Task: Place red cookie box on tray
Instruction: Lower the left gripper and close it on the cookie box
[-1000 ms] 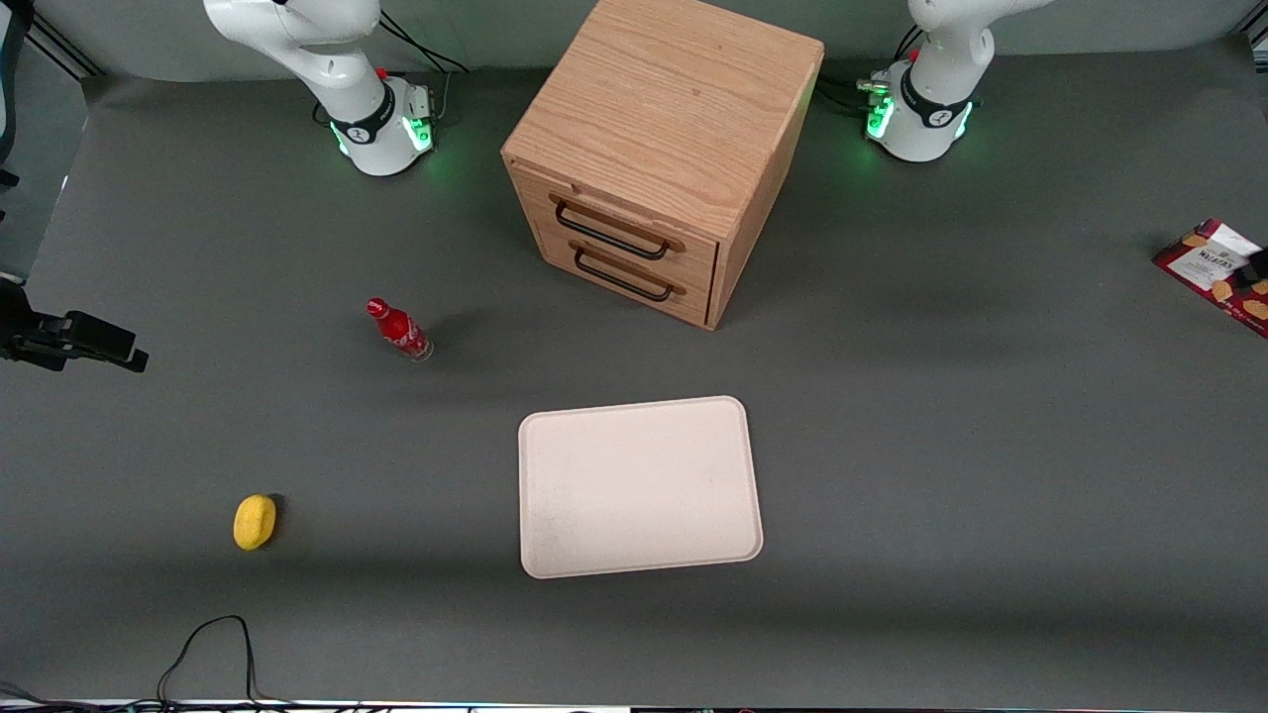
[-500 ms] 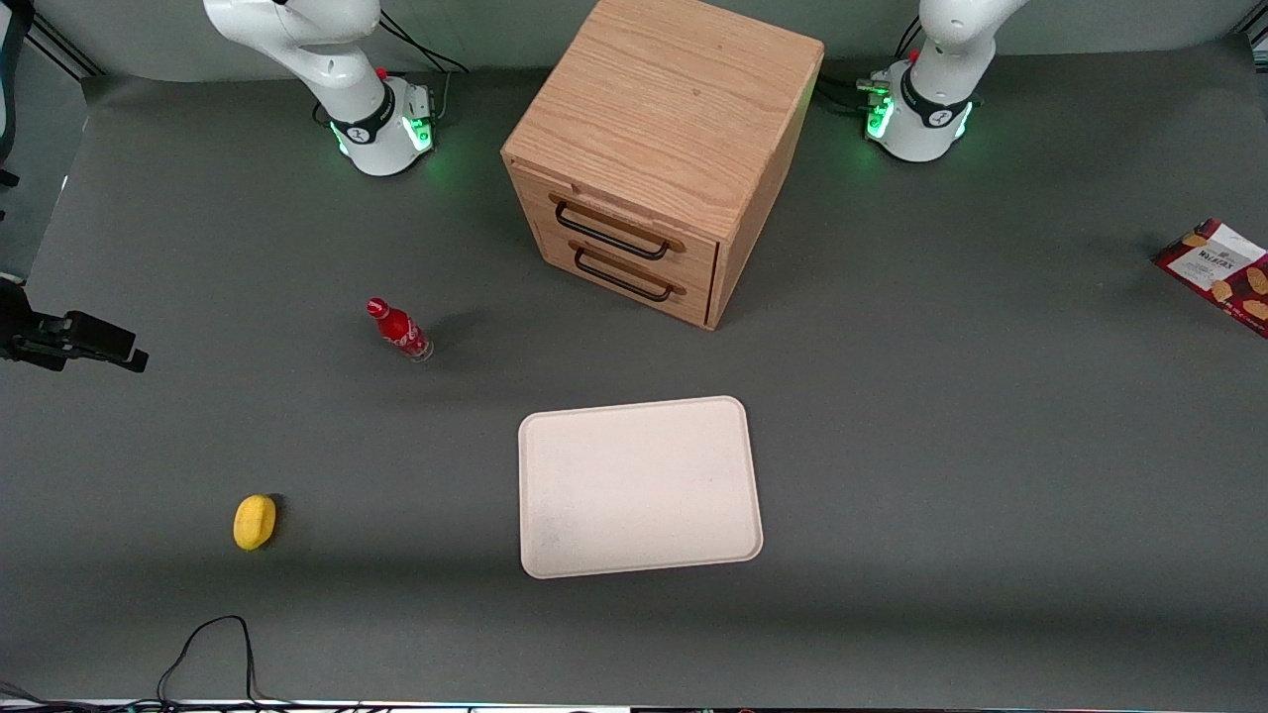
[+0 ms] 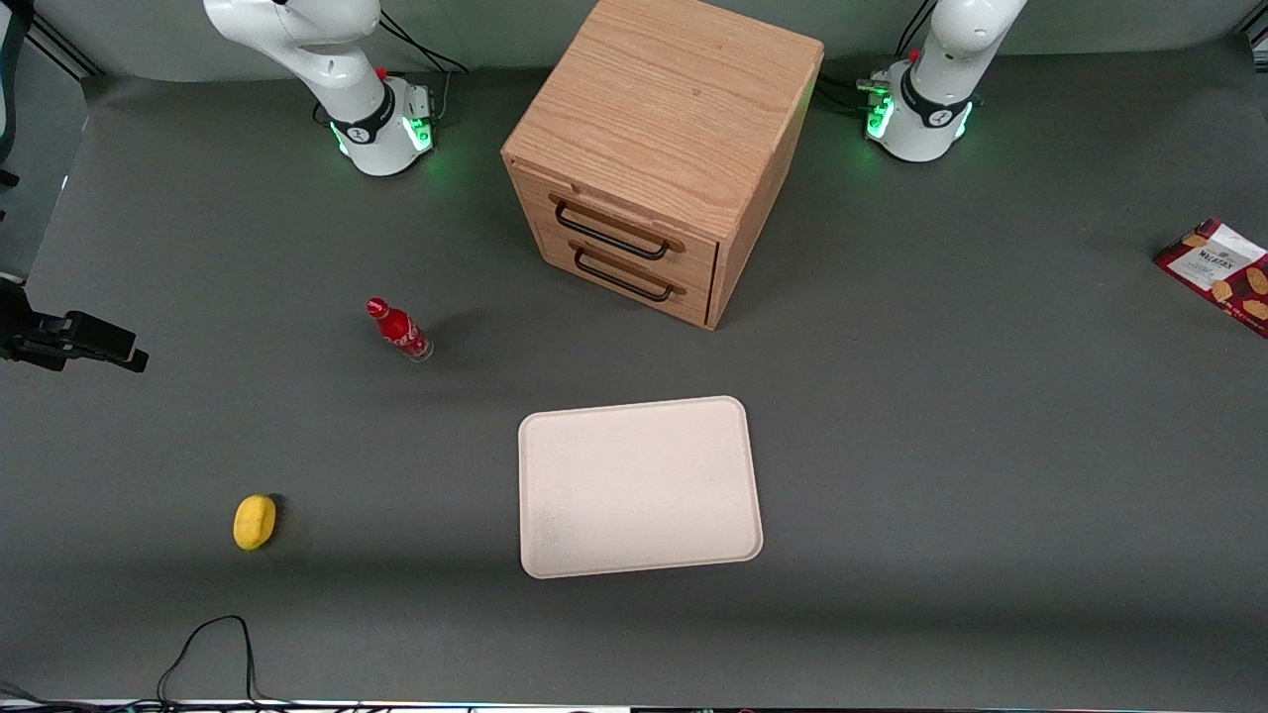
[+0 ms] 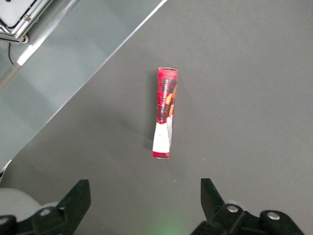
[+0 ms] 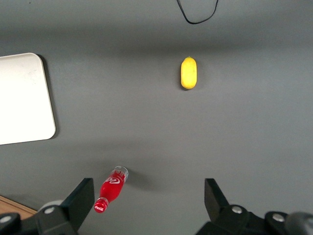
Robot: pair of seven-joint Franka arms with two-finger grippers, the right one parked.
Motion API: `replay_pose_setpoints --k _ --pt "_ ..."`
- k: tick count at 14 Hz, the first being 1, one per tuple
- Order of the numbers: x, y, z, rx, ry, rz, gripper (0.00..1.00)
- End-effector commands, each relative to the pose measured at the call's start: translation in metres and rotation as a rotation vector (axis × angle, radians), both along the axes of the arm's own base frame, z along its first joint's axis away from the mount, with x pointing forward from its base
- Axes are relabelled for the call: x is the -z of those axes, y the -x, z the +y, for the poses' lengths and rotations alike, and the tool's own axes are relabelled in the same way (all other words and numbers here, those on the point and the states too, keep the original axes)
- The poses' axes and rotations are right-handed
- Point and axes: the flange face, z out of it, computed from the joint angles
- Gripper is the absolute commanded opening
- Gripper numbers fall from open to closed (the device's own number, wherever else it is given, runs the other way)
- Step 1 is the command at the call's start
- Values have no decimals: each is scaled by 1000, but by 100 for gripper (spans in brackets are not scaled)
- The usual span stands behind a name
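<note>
The printed side of the long red cookie box is broad, so my left gripper next needs to grab the box across its narrow side by the white panel (image 4: 162,137).
The red cookie box (image 3: 1216,272) sits on the grey table at the working arm's end, cut off by the edge of the front view. In the left wrist view it (image 4: 164,113) shows thin and edge-on, dark red with a white panel. My left gripper (image 4: 145,200) is open and empty. It hangs above the table with the box some way ahead of its fingertips (image 4: 78,198), not touching. The gripper is out of the front view. The cream tray (image 3: 639,485) lies bare near the table's middle, nearer the front camera than the cabinet, and also shows in the right wrist view (image 5: 22,100).
A wooden two-drawer cabinet (image 3: 659,149) stands between the arm bases. A small red bottle (image 3: 399,330) and a yellow object (image 3: 255,521) lie toward the parked arm's end. A black cable (image 3: 208,644) loops at the front edge. The table's edge (image 4: 98,63) runs close beside the box.
A dark gripper tip that showed next to the cookie box in the front view one second ago has left that view. The box and tray have not moved.
</note>
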Motion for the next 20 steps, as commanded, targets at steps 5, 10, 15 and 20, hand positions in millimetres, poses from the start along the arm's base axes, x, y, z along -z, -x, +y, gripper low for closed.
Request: replay_pose_setpoints --k 5,10,15,20 --pt "6 6 -3 134 3 13 100" --pt "38 26 -6 55 -87 -40 100" --pt "104 37 -20 27 -85 -57 100" --pt "186 31 -28 39 -91 -81 100"
